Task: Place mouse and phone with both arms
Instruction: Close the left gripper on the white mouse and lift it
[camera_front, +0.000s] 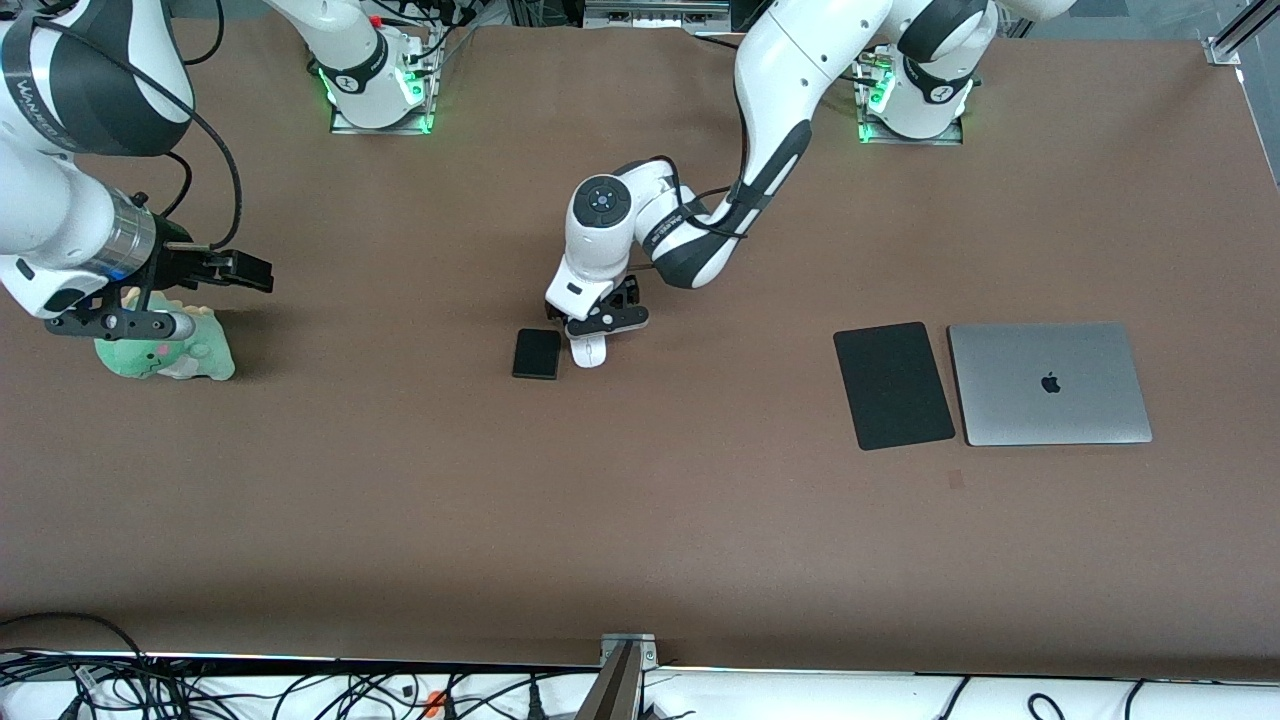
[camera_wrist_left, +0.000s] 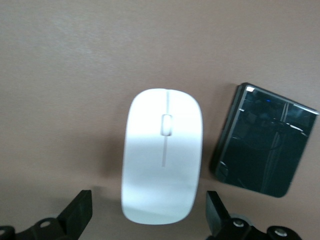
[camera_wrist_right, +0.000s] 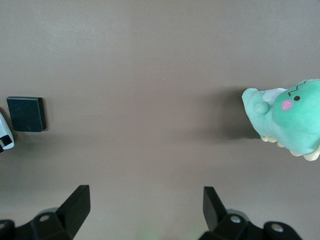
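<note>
The left gripper grabs the white mouse by its rear end (camera_wrist_left: 156, 207) next, to place the mouse on the black mat.
The white mouse (camera_front: 590, 352) lies on the brown table near its middle, with the black phone (camera_front: 537, 353) close beside it toward the right arm's end. My left gripper (camera_front: 598, 322) is low over the mouse and open. In the left wrist view the mouse (camera_wrist_left: 163, 150) lies between the two black fingertips (camera_wrist_left: 80, 210), its rear end level with them and a gap on each side. The phone (camera_wrist_left: 262, 142) lies just outside one finger. My right gripper (camera_front: 243, 268) is open and empty in the air over bare table (camera_wrist_right: 150, 100). Its view also shows the phone (camera_wrist_right: 26, 114).
A green plush toy (camera_front: 170, 345) sits under the right arm's wrist at that end of the table; it also shows in the right wrist view (camera_wrist_right: 290, 117). A large flat black mat (camera_front: 893, 385) and a closed silver laptop (camera_front: 1048, 383) lie side by side toward the left arm's end.
</note>
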